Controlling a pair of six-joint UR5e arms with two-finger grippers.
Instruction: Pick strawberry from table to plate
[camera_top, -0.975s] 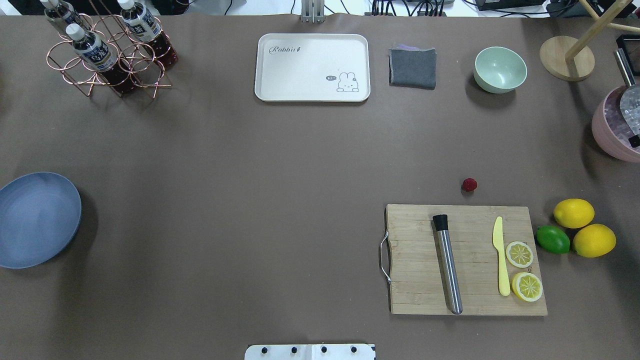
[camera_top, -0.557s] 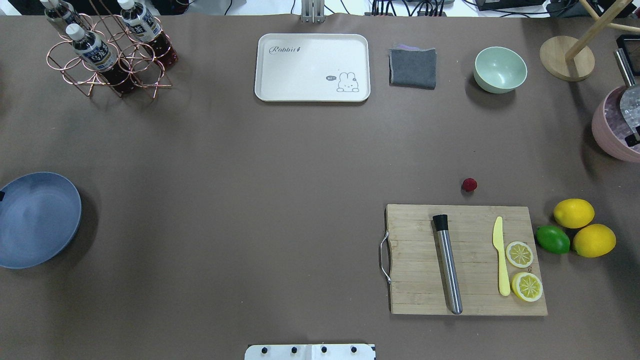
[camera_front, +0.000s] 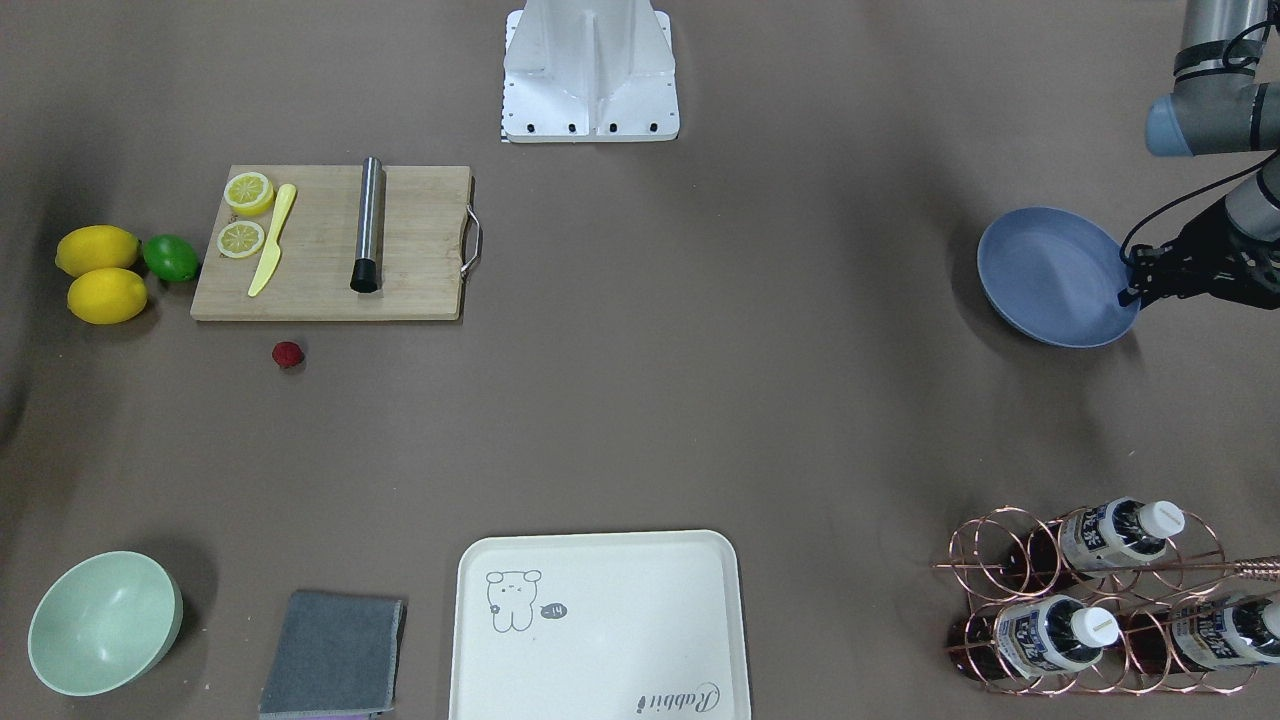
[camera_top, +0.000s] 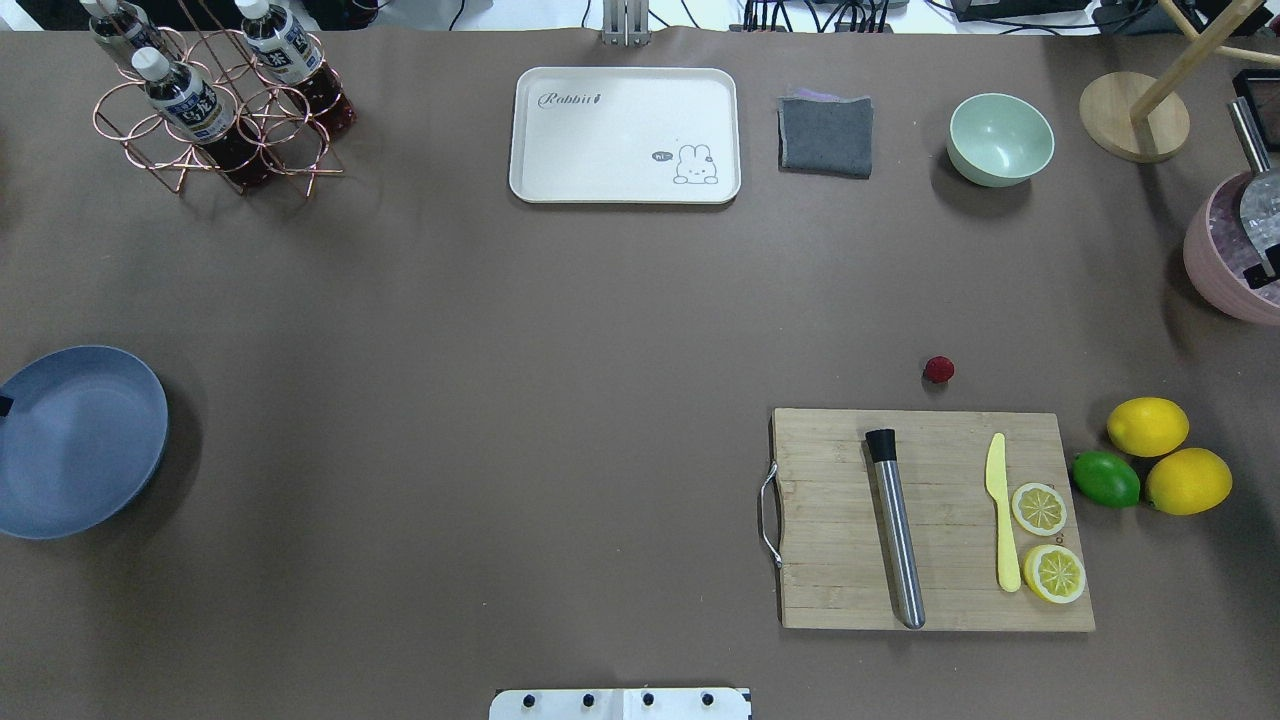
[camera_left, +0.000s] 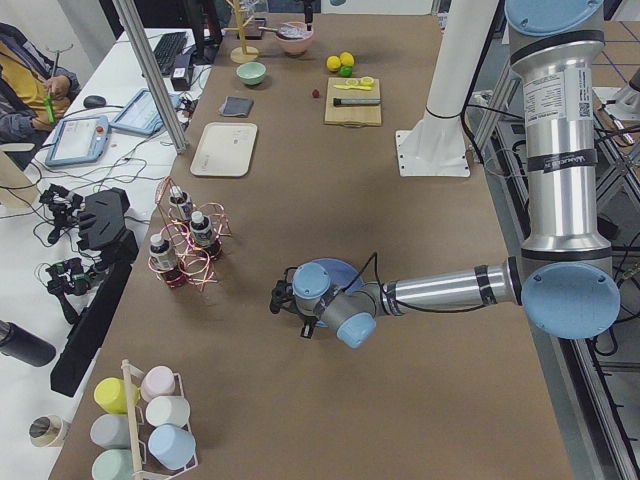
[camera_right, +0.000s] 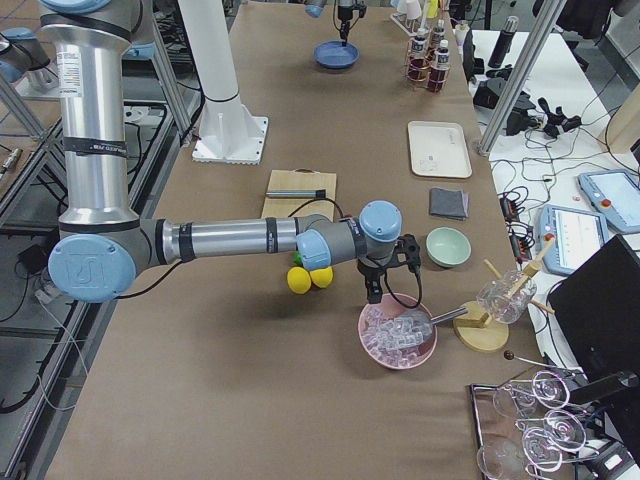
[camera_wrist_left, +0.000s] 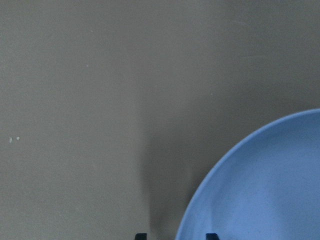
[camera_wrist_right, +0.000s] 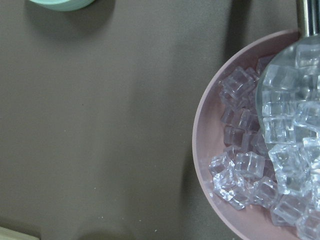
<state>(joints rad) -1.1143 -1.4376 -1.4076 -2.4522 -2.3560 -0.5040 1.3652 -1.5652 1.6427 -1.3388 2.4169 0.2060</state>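
Observation:
My left gripper grabs the blue plate by its rim (camera_front: 1122, 289) next, to bring the plate over for the strawberry (camera_front: 288, 353).
The small dark red strawberry (camera_top: 938, 369) lies on the brown table (camera_top: 560, 330) just beyond the cutting board, also seen as the strawberry (camera_front: 288, 353). No gripper is near it. The blue plate (camera_top: 75, 440) sits at the table's left end. My left gripper (camera_front: 1130, 290) is at the plate's (camera_front: 1050, 270) outer rim. In the left wrist view its two dark fingertips (camera_wrist_left: 141, 236) stand a little apart, one either side of the plate rim (camera_wrist_left: 200, 200), closing. My right gripper (camera_right: 373, 290) hangs over the pink ice bowl's edge, far from the berry. It is open.
A wooden cutting board (camera_top: 830, 520) carries a steel muddler, a yellow knife and two lemon slices. Two lemons and a lime (camera_top: 1105, 478) lie to its right. The pink ice bowl (camera_top: 1215, 265), mint bowl (camera_top: 1000, 138), grey cloth (camera_top: 825, 135), cream tray (camera_top: 625, 135) and bottle rack (camera_top: 215, 100) line the far side.
The plate has shifted slightly to the right and a dark tip of the left gripper now shows at its left edge. The strawberry has not moved.

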